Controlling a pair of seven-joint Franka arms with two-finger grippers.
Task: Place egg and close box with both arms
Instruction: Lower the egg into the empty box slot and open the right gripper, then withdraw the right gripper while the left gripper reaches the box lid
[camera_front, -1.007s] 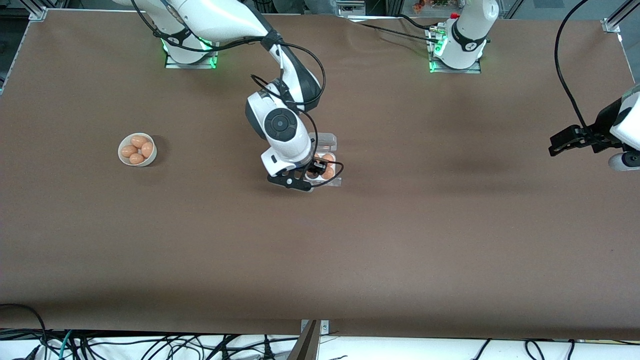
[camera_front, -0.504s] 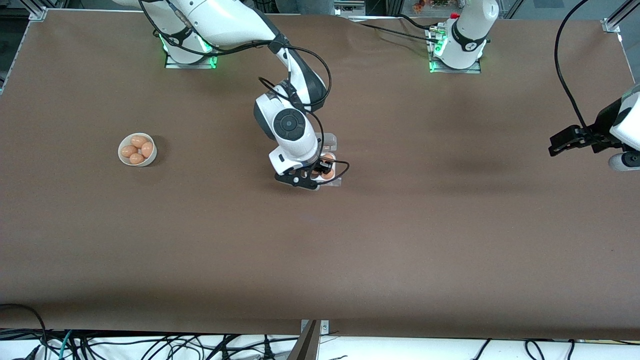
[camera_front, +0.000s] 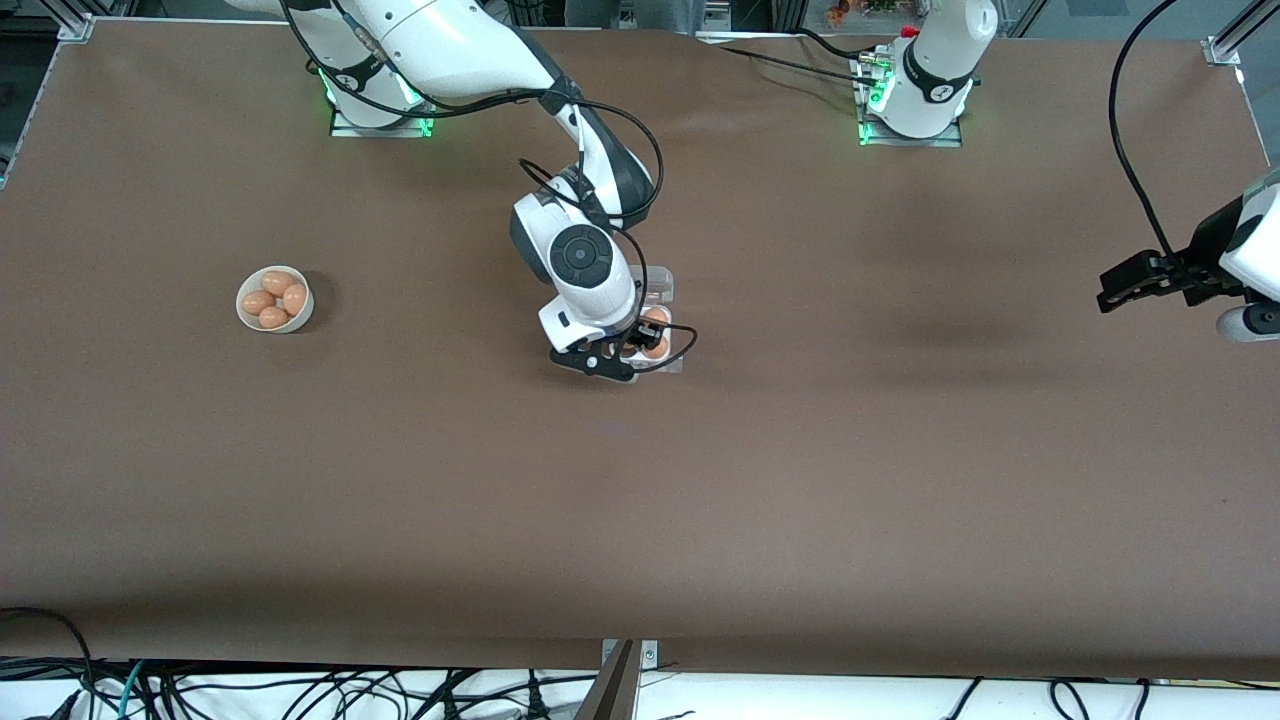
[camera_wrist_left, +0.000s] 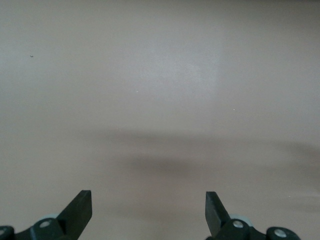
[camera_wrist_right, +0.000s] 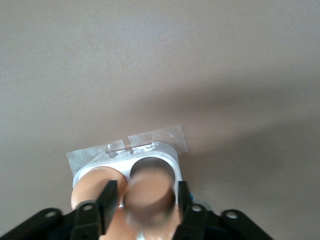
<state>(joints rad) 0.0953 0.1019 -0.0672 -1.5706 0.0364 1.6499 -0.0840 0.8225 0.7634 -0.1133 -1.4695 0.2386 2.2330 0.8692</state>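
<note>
I should next bring my left gripper, closed and empty, under the clear lid's rim (camera_front: 656, 269) opposite the hinge and push the lid up. Then the lid can close the box over the eggs.
The box (camera_front: 668, 362) sits mid-table with its clear lid (camera_front: 657, 284) open toward the robots' bases and eggs (camera_front: 656, 348) in its cells. My right gripper (camera_front: 632, 346) hangs low over the box, opening around the egg (camera_wrist_right: 150, 192). In the right wrist view the egg sits between my fingers (camera_wrist_right: 109, 197) above a white cell (camera_wrist_right: 167, 151), with another egg (camera_wrist_right: 92, 185) in the cell beside it and the clear tab (camera_wrist_right: 155, 136) at the edge. My left gripper (camera_front: 1112, 289) waits open and empty over the left arm's end of the table, and the left wrist view (camera_wrist_left: 148, 210) shows only bare table.
A round white bowl (camera_front: 243, 310) holding several eggs (camera_front: 275, 300) stands toward the right arm's end of the table. The brown table mat (camera_front: 800, 480) spreads around the box. Cables lie along the table edge nearest the front camera.
My right arm has moved a little toward the left arm's end and settled lower over the box with the egg. The left arm has not moved.
</note>
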